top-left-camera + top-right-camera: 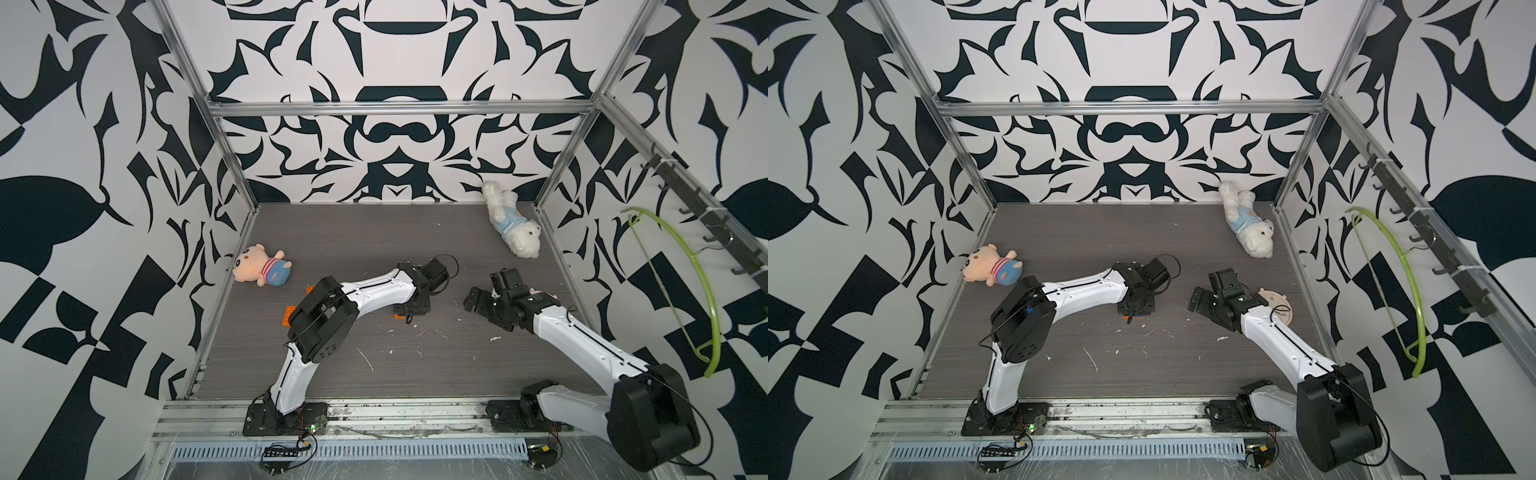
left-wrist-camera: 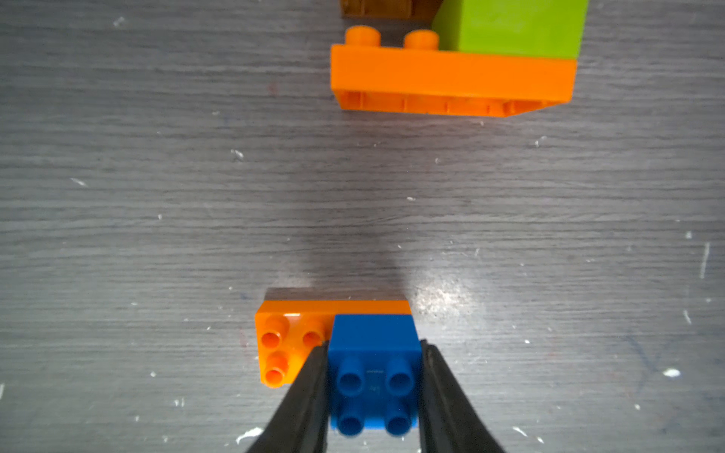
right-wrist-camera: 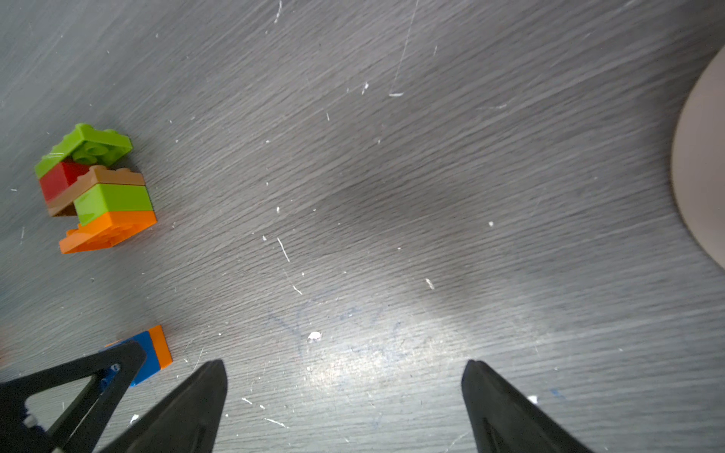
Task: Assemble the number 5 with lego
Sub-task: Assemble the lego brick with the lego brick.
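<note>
The square blue lego brick [image 2: 372,333] sits on one end of the oblong orange brick, so it is time for my left gripper to open now.
In the left wrist view my left gripper [image 2: 373,345] is shut on a square blue lego brick [image 2: 372,333]. That brick sits on one end of an oblong orange brick [image 2: 288,341] lying on the table. Further off lies an orange brick [image 2: 451,74] with a lime green brick [image 2: 510,27] on it. The right wrist view shows that stack [image 3: 98,188] as lime, red, tan, lime and orange layers. My right gripper [image 3: 345,364] hangs open over bare table, with nothing between its fingers. In both top views the left gripper [image 1: 409,309] points down at mid-table, and the right gripper [image 1: 473,301] is to its right.
Two loose orange bricks [image 1: 289,318] lie by the left arm's elbow. A pink plush pig [image 1: 262,266] lies at the left wall and a white plush dog [image 1: 513,224] at the back right. A round beige toy [image 1: 1277,305] lies beside the right arm. A green hanger [image 1: 685,282] hangs on the right wall.
</note>
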Controlling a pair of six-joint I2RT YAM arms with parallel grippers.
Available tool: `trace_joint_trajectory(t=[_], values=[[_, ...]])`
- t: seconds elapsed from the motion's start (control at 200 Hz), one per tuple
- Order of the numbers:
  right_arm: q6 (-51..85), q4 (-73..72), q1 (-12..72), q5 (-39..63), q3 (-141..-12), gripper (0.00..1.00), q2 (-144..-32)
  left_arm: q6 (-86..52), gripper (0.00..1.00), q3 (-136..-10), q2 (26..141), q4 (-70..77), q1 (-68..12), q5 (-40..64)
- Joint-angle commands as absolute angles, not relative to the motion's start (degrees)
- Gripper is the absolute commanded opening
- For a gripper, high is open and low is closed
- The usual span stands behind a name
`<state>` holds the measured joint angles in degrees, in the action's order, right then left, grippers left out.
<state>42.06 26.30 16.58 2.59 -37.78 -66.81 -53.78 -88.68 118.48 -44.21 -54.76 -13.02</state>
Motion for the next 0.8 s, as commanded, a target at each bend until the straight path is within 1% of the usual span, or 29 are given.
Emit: trace_joint_trajectory(t=[0.0,0.225,0.34,0.63,0.795], values=[[41.7,25.7,16.6,2.5,-39.7,0.99,-65.8,-53.6,0.35,-87.4,122.7,-46.6,-54.9,-9.7],[41.1,24.5,16.6,4.0,-39.1,0.99,-65.3,-52.8,0.48,-88.7,120.6,-46.6,-54.9,-9.7],[40.8,24.0,16.6,4.6,-38.9,1.0,-65.0,-52.2,0.52,-89.1,118.5,-46.6,-54.8,-10.3],[40.6,22.6,16.8,6.4,-38.8,1.0,-64.6,-50.0,0.59,-87.2,111.7,-45.1,-54.9,-11.4],[40.3,20.6,17.2,8.9,-38.9,1.0,-65.0,-50.0,0.6,-83.1,105.5,-44.0,-54.5,-16.3]])
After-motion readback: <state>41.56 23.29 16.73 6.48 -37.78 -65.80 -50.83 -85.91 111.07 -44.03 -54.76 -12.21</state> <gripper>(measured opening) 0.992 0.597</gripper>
